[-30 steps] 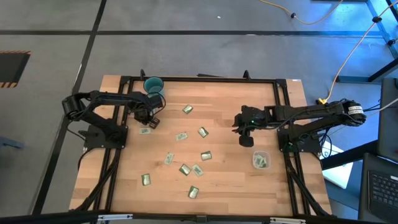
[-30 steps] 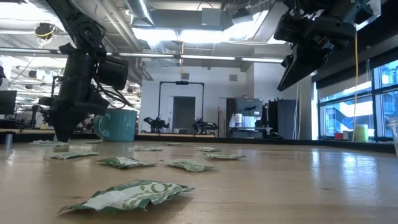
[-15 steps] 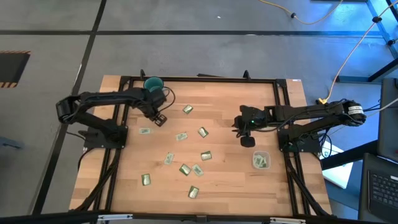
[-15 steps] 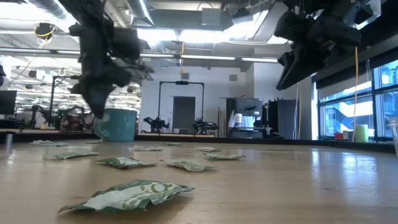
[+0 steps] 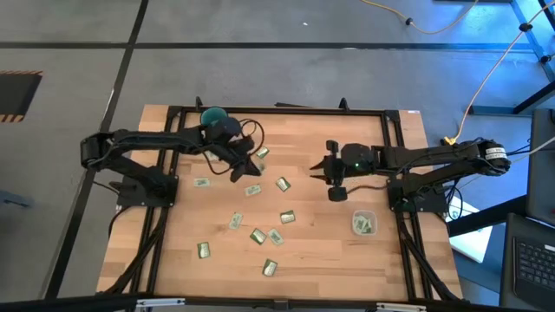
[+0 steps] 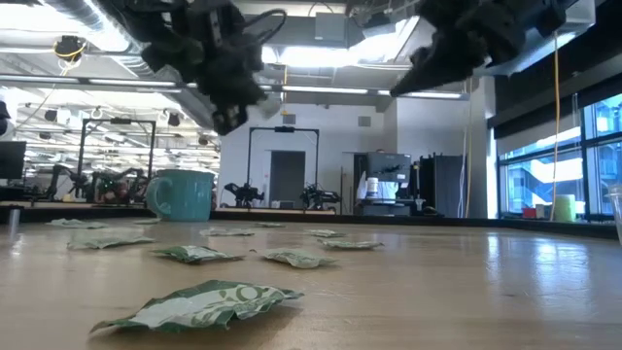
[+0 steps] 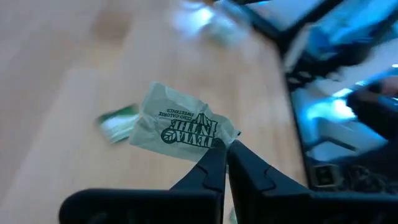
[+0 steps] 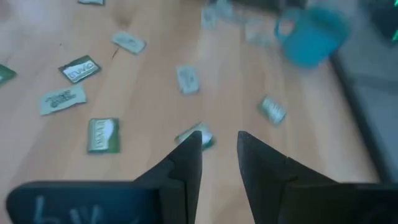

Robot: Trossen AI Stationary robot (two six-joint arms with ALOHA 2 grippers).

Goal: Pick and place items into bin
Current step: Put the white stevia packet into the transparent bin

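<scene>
I need to get the pale packet into the bin, so next my right gripper needs to grab the packet by its free printed end.
Several small foil packets [image 5: 257, 235] lie flat on the wooden table [image 5: 321, 260]. My left gripper [image 5: 250, 166] hangs above the table's far middle, to the right of the teal mug [image 5: 212, 117], shut on one pale packet [image 7: 180, 124]. The clear bin [image 5: 363, 224] stands near the right edge with packets inside. My right gripper [image 8: 217, 143] hovers open above the table, on the far side of the bin, with nothing between its fingers. My left gripper pinches the pale packet by one crumpled corner [image 7: 219, 142] between its two fingertips. The rest of the packet sticks out beyond the tips, printed face showing. The packet is lifted clear of the table.
The teal mug stands at the far left edge. Loose packets are scattered over the table's middle and near part, one [image 5: 262, 152] close under my left gripper. Black frame rails [image 5: 399, 130] run along the table's sides.
My left gripper has risen from the table beside the mug, gone toward the table's right and rolled its wrist, carrying the pale packet up clear of the wood. My right gripper has tipped and rolled a little, staying open.
</scene>
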